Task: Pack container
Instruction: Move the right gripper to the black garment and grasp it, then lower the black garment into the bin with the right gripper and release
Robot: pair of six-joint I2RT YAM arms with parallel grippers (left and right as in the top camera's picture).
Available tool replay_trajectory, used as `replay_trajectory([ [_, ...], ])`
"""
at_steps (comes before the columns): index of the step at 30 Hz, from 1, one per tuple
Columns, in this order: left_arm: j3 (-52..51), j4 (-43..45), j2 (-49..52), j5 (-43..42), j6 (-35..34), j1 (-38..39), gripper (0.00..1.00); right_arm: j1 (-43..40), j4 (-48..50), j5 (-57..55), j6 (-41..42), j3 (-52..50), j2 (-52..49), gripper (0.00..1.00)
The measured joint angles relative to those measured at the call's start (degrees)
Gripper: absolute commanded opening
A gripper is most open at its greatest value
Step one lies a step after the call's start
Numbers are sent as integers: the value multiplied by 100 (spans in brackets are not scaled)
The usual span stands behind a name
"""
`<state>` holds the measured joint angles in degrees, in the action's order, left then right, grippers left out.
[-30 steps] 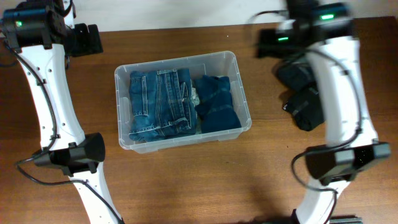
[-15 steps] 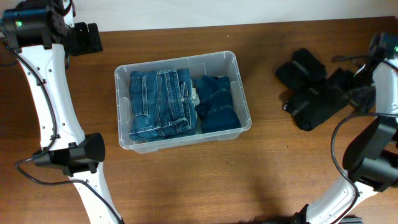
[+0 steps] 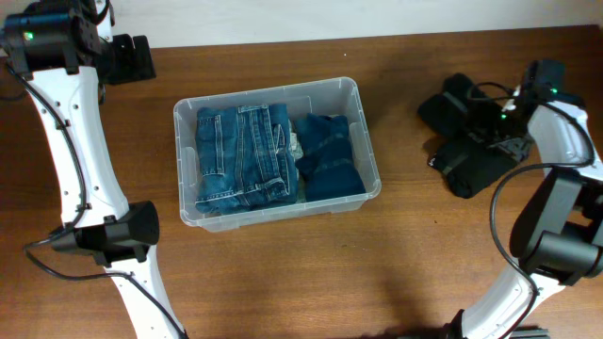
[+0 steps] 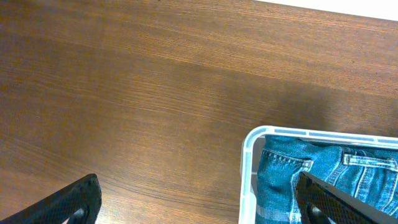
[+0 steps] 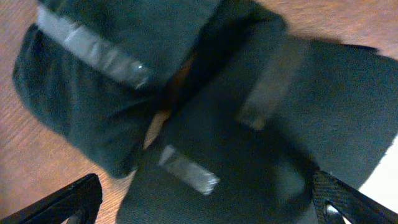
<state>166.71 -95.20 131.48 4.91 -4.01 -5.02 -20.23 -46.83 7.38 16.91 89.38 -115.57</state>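
Note:
My right gripper must next grab one black garment across its end to pack it alone lengthwise.
The clear plastic container stands mid-table and holds folded blue jeans on the left and a darker blue folded garment on the right. A pile of black garments lies on the table to the right. My right gripper hovers just over this pile, open; in the right wrist view its fingers straddle black cloth. My left gripper is open and empty at the far left; the left wrist view shows the container's corner.
The wooden table runs to a white wall at the back. Both white arms rise from the front corners of the table.
My right arm has swung from above the table just right of the container further to the right, then dropped onto the black pile. The left arm and the container have not moved.

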Motion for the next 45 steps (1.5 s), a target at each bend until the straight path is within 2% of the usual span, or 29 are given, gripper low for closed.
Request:
replay_trajectory([
  [4, 0, -4, 0, 0, 0, 0, 99, 190, -74, -57, -59, 2, -26, 99],
  [9, 0, -24, 0, 0, 0, 0, 99, 201, -621, -365, 50, 2, -151, 100],
  [10, 0, -26, 0, 0, 0, 0, 99, 201, -728, -457, 72, 2, -160, 95],
  [11, 0, -26, 0, 0, 0, 0, 99, 201, -839, -525, 92, 0, -170, 90],
  [13, 0, -37, 0, 2, 0, 0, 99, 190, -984, -612, 105, 0, -186, 54],
  [15, 0, -37, 0, 0, 0, 0, 99, 190, -1064, -656, 142, 0, -186, 32],
  [16, 0, -39, 0, 0, 0, 0, 99, 190, -1088, -671, 155, 0, -186, 27],
  [18, 0, -37, 0, 0, 0, 0, 99, 190, -1130, -708, 175, 0, -186, 9],
  [20, 0, -37, 0, 0, 0, 0, 99, 190, -1185, -737, 166, 0, -186, 4],
  [24, 0, -37, 0, 0, 0, 0, 99, 190, -1303, -739, 109, 28, -186, 4],
  [28, 0, -37, 0, 0, 0, 0, 99, 190, -2085, -732, -48, 350, -203, 4],
  [31, 0, -42, 0, 2, 0, 0, 99, 190, -2638, -533, -317, 949, -203, 4],
  [36, 0, -52, 0, 0, 4, 0, 99, 380, -3958, 411, -1366, 2920, -153, 4],
  [41, 0, -57, 0, 2, 15, 0, 99, 1255, -4516, 791, -2387, 4503, -103, 4],
  [45, 0, -59, 0, 2, 15, 0, 99, 2326, -4527, 750, -2824, 4861, -72, 4],
])
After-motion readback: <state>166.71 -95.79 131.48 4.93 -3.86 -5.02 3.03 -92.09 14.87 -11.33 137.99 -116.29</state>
